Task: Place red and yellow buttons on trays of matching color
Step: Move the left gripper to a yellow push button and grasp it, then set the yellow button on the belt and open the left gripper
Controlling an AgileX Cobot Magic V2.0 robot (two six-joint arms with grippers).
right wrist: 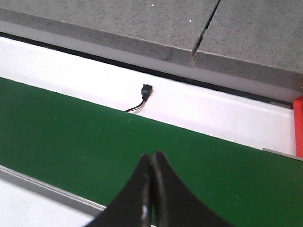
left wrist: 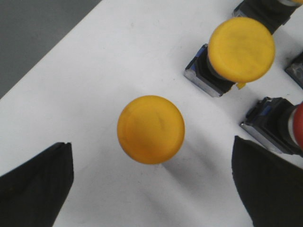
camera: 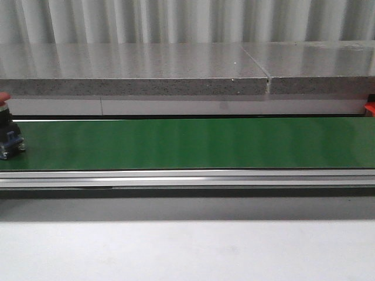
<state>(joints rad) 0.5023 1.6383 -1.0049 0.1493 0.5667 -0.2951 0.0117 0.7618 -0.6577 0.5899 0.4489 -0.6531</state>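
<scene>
The yellow button (left wrist: 150,130) is below and beyond the fingers of my left gripper, so they would miss it if they closed now. My left gripper needs to go down toward the button before it closes.
In the left wrist view a yellow button (left wrist: 150,129) stands on a white surface (left wrist: 94,85), cap up, between the wide-apart fingers of my open left gripper (left wrist: 151,189), which touches nothing. A second yellow button (left wrist: 241,49) on a grey base and a red button (left wrist: 298,130) stand beyond it. In the front view another red button (camera: 9,137) sits on the green belt (camera: 187,143) at the far left edge. My right gripper (right wrist: 152,157) hangs shut and empty over the belt (right wrist: 71,137). No tray shows clearly.
A grey stone ledge (camera: 135,73) runs behind the belt, with a metal rail (camera: 187,177) along its front. A small black connector with a wire (right wrist: 145,90) lies on the white strip behind the belt. A red sliver (right wrist: 298,125) shows at the belt's far right.
</scene>
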